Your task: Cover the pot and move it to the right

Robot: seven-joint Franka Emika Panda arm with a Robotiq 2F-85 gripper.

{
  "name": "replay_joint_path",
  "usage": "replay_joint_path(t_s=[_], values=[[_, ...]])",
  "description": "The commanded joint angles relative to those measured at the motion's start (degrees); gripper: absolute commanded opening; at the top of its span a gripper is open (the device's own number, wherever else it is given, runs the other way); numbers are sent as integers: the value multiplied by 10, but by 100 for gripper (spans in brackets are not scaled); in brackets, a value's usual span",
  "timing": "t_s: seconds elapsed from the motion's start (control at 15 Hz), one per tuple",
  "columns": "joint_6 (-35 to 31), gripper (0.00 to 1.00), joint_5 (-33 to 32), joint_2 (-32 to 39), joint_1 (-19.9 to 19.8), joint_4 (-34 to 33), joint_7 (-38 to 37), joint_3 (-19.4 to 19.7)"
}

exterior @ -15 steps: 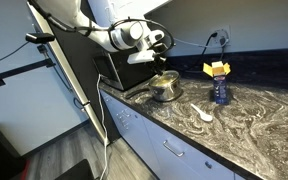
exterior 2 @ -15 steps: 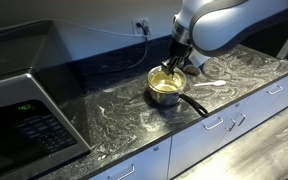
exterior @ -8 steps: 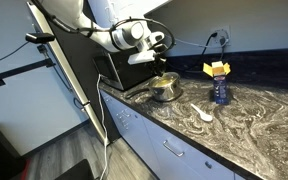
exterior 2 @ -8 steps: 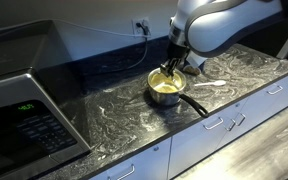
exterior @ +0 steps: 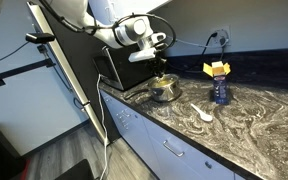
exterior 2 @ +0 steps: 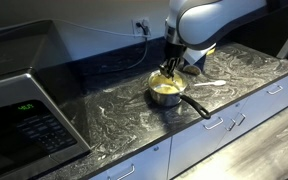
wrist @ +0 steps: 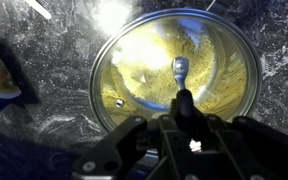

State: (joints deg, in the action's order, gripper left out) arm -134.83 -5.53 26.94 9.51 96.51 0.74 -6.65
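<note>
My gripper should open now, because the rim of the lid is over the opening of the pot and the lid would end up on the pot.
The shiny metal pot (exterior: pixel 165 90) stands on the marbled counter and also shows in the other exterior view (exterior 2: pixel 165 92), with a black handle (exterior 2: pixel 196 106) pointing toward the counter's front edge. The glass lid with metal rim (wrist: pixel 144 60) lies over the pot's mouth. The yellowish inside of the pot shows through the glass. My gripper (wrist: pixel 184 112) comes down from above and is shut on the lid's handle; it shows in both exterior views (exterior: pixel 160 68) (exterior 2: pixel 169 68). I cannot tell whether the lid rests on the pot's rim.
A blue box (exterior: pixel 220 93) and a small white spoon (exterior: pixel 205 114) lie on the counter beyond the pot. The box's yellow flaps stand open. A microwave (exterior 2: pixel 24 110) stands at the counter's other end. A cable hangs from a wall outlet (exterior 2: pixel 141 25).
The arm's wrist has shifted slightly downward over the pot. The pot has stayed in place.
</note>
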Motion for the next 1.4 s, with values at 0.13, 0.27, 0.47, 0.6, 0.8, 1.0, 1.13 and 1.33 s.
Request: replay_joint_path(t_s=[0.13, 0.27, 0.47, 0.6, 0.8, 1.0, 1.13, 1.33], values=[[64, 42, -1, 20, 8, -52, 0, 3], [64, 55, 4, 15, 7, -52, 4, -1], [50, 79, 12, -22, 0, -24, 15, -8], [49, 92, 12, -56, -2, 2, 13, -7], [32, 100, 11, -124, -7, 72, -6, -1], [13, 100, 43, -197, -23, 161, -2, -4], [9, 100, 84, -242, -30, 220, 3, -5], [-16, 100, 125, -292, -29, 303, 2, -4]])
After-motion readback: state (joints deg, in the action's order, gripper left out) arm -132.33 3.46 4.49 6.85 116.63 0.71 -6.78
